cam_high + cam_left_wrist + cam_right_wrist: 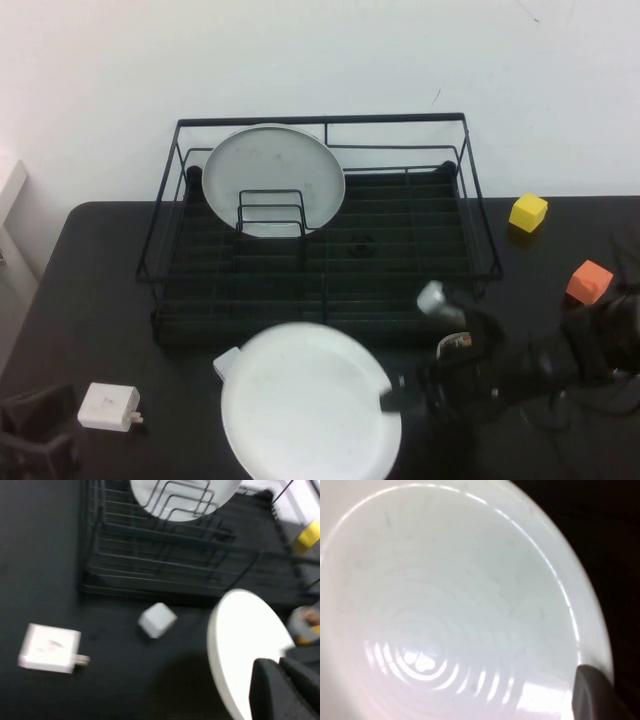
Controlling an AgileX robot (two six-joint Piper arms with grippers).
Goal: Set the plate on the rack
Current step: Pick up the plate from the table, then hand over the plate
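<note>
The plate's flat side is far too wide for the gripper's fingers, so my left gripper needs to grab the plate next by its thin free rim.
The glossy bright-white plate is in front of the rack, near the table's front edge. It fills the right wrist view. My right gripper is shut on its right rim, and one finger lies over the rim. In the left wrist view the plate casts a shadow on the table below it. The black wire rack stands at the back centre. A duller greyish-white plate stands in the rack's left dividers. My left gripper sits at the front left corner, far from the plate, with its dark fingers together.
A white charger block lies at the front left, and a small white cube sits at the plate's left edge. A yellow cube and an orange cube lie right of the rack. A wall stands behind the table.
</note>
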